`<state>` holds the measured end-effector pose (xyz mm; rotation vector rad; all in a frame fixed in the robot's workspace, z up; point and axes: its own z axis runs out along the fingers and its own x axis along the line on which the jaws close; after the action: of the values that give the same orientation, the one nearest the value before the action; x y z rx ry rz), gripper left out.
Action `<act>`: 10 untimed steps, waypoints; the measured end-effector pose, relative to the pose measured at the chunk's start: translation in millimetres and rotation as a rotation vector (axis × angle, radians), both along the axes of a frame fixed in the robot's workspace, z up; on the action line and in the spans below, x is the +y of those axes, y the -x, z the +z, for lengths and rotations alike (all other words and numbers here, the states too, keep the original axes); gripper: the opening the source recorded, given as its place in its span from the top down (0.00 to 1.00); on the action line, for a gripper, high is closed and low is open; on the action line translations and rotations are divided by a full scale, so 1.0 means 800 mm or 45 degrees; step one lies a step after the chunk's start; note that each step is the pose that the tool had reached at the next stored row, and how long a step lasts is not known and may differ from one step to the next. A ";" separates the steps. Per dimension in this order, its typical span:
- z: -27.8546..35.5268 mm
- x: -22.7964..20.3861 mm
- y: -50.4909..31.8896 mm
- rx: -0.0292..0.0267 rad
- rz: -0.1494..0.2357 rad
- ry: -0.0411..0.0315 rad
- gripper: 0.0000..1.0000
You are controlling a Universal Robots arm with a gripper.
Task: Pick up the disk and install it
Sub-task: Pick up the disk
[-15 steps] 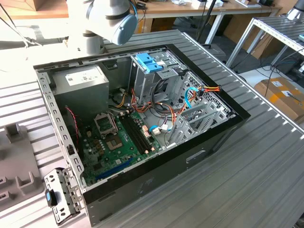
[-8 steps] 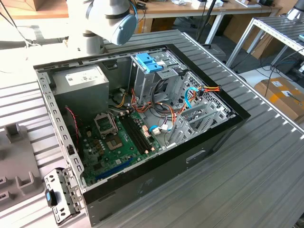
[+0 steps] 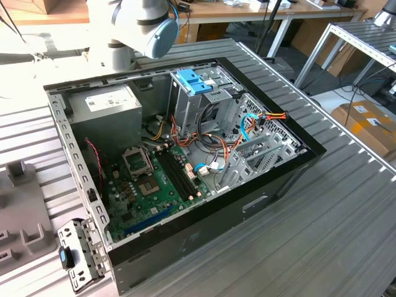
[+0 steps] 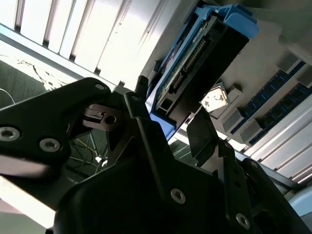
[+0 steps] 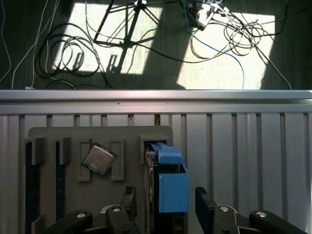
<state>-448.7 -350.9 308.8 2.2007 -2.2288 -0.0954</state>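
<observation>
The tray's slot wraps the disk's lower edge. Next, the gripper picks up the disk by its blue upper part [image 5: 173, 192], which stands free, to install it.
In both wrist views the disk [image 5: 168, 183] [image 4: 195, 63], a dark hard drive framed by bright blue plastic rails, stands on edge in a slot of a grey holder tray [image 5: 97, 134]. My gripper [image 5: 165, 207] [image 4: 170, 122] is open and straddles the disk, one black finger [image 5: 128, 199] on one side and the other finger [image 5: 204, 204] on the opposite side. A small gap shows between each finger and the disk. In the exterior view the arm [image 3: 148, 25] reaches out past the top edge behind the open computer case [image 3: 185, 161].
A square processor chip [image 5: 99, 158] lies in the same tray, and dark memory sticks [image 5: 30, 170] stand in slots further along. Beyond the ribbed table's edge [image 5: 156, 95] cables lie on the floor. A blue slotted bracket [image 3: 193, 80] tops the case's drive cage beside the grey power supply [image 3: 105, 108].
</observation>
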 end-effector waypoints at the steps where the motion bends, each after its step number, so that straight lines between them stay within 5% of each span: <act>1: -0.0001 0.0000 0.000 0.0000 0.000 0.0000 0.40; 10: -0.0019 0.0000 0.000 -0.0001 0.000 -0.0001 0.40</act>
<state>-448.7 -350.9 307.3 2.2008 -2.2289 -0.0954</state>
